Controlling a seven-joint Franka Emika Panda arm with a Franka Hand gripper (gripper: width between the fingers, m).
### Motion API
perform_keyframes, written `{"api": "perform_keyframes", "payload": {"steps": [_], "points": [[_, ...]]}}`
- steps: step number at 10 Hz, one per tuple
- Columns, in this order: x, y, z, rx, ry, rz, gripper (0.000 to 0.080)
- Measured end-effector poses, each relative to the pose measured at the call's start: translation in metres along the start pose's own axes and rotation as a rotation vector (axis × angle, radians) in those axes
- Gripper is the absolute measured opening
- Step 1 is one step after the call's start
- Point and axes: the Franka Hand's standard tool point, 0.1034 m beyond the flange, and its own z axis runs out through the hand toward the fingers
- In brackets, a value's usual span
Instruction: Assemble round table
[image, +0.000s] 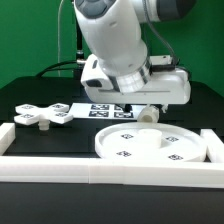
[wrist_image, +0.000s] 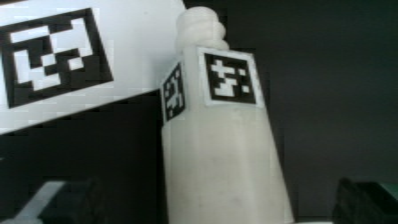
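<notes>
My gripper is to grab the post by its plain untagged body (wrist_image: 226, 172) next, so that the post's narrow end stays free to fit into the white disc.
The large rimmed white disc (image: 150, 146) lies flat at the front on the exterior view's right. The lobed cross-shaped piece (image: 45, 115) lies at the exterior view's left. The short post (wrist_image: 217, 140), white with two tags, shows large in the wrist view; only its rounded end (image: 148, 114) shows under the hand, just behind the disc. My gripper (image: 148, 108) is low over the post. In the wrist view the gripper (wrist_image: 210, 208) is open. Its dark fingertips (wrist_image: 50, 202) stand on either side of the post with a dark gap on each side.
The marker board (image: 100, 108) lies behind the disc, beside the post; it also shows in the wrist view (wrist_image: 63, 70). White border rails (image: 60, 168) run along the front and both sides of the black table.
</notes>
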Motion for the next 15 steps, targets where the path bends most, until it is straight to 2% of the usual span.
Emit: {"api": "perform_keyframes", "payload": {"steps": [3,4,9,11,15], "points": [[-0.005,-0.002,0.011,-0.002,-0.2,-0.001,0.0648],[-0.001,-0.003,0.013,-0.001,-0.248,-0.002,0.0648],[0.01,0.001,0.023,-0.002,-0.221,0.006,0.0648],[0.012,0.003,0.026,-0.002,-0.208,0.01,0.0402],[0.012,0.001,0.026,-0.004,-0.207,0.008,0.0406]]}}
